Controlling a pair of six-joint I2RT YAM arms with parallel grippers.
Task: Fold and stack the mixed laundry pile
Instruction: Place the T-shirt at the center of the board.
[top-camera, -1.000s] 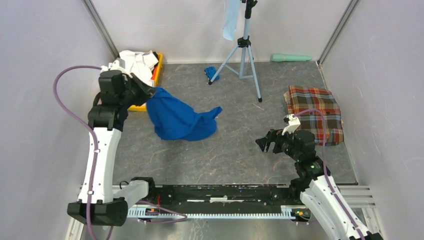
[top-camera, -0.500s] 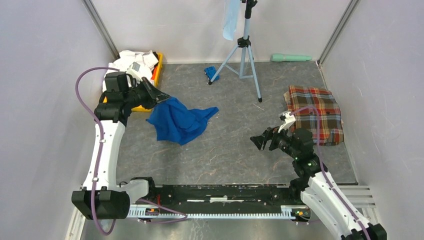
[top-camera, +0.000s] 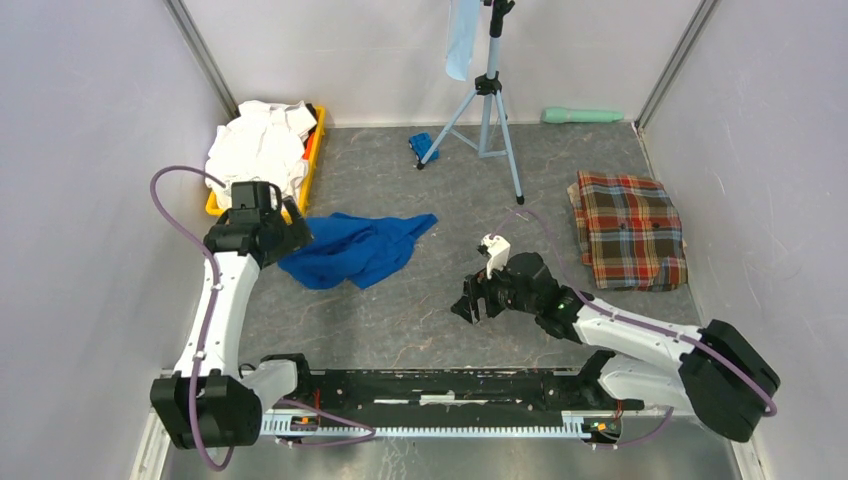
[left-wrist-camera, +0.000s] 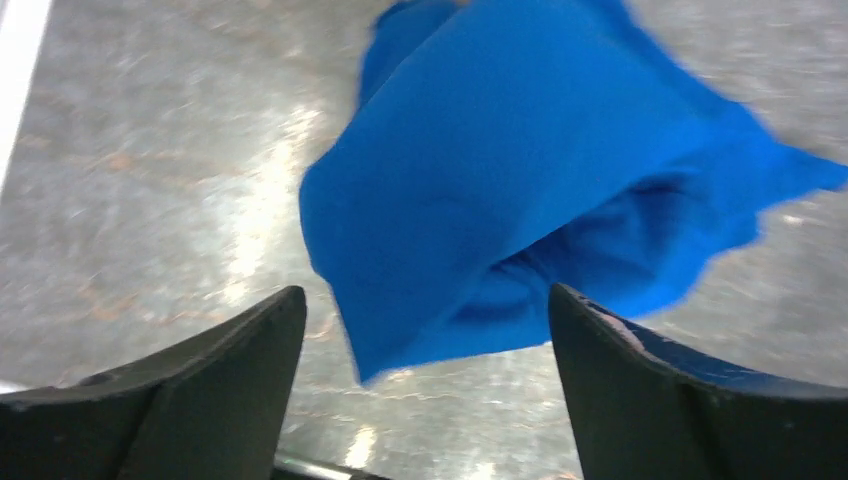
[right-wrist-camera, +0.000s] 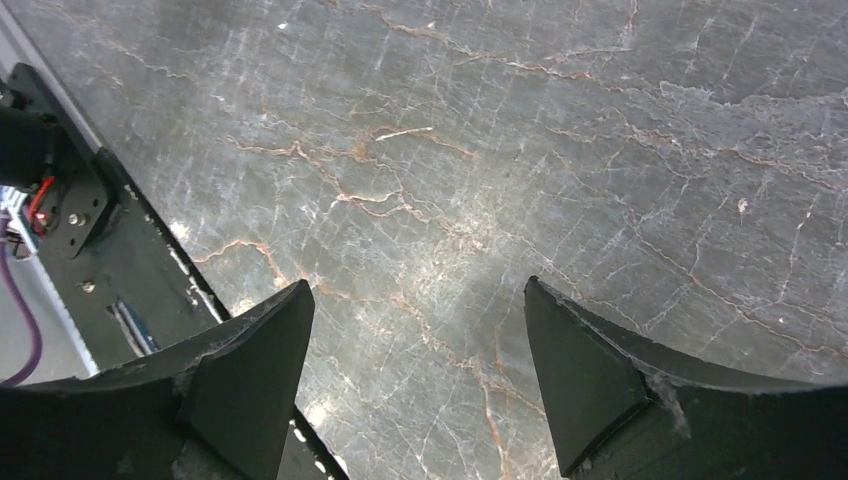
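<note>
I should pinch the blue T-shirt with my left gripper by a loose edge (top-camera: 303, 258) (left-wrist-camera: 418, 332) to spread it for folding. The rest of the T-shirt then stays free for my right gripper.
A crumpled royal-blue T-shirt (top-camera: 355, 250) lies loose on the grey table, left of centre. My left gripper (top-camera: 298, 236) hovers at its left edge, open. In the left wrist view the blue T-shirt (left-wrist-camera: 520, 170) fills the space ahead of the left gripper (left-wrist-camera: 425, 292), and nothing is pinched between the jaws. White shirts (top-camera: 262, 145) are heaped in a yellow bin (top-camera: 316, 150) at the back left. A folded red-green plaid cloth (top-camera: 628, 230) lies flat at the right. My right gripper (top-camera: 468, 305) is open over bare table near the middle. The right wrist view shows only marbled surface between the fingers of the right gripper (right-wrist-camera: 417, 283).
A tripod (top-camera: 490, 110) stands at the back centre with a narrow pale-blue plate (top-camera: 462, 40) fixed on it. A small bright-blue object (top-camera: 421, 145) sits by one tripod leg. A pale-green cylinder (top-camera: 580, 115) lies against the back wall. The black base rail (right-wrist-camera: 120, 270) is near the right gripper.
The left gripper has opened and let go of the blue T-shirt, which has dropped flat on the table. The right arm has swung left from the plaid cloth toward the middle.
</note>
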